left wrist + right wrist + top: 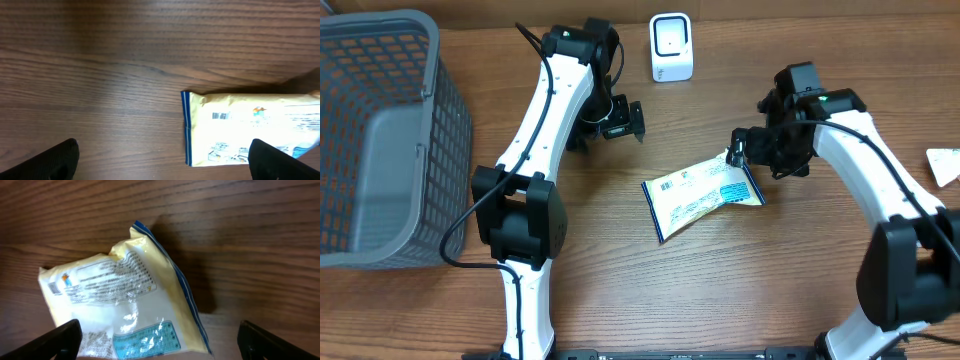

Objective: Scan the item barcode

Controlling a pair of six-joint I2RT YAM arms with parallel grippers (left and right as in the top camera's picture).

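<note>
My right gripper should grab the packet by the blue-edged end (753,187) away from the barcode (667,185) print, so that it can scan the packet.
The item is a yellow-and-white packet (702,192) with blue edges, lying flat on the wooden table at the centre. My right gripper (745,150) hovers over its right end. In the right wrist view the packet (125,305) lies below the right gripper (157,332), which is open, its fingers wide apart and off the packet. My left gripper (610,125) stands up-left of the packet and is open and holds nothing (162,155). The left wrist view shows the packet's blue-edged end (240,130) with a small barcode print (220,116). A white scanner (671,47) stands at the back.
A large grey mesh basket (380,140) fills the left side of the table. Another white packet (945,165) pokes in at the right edge. Bare wood lies between the scanner and the item.
</note>
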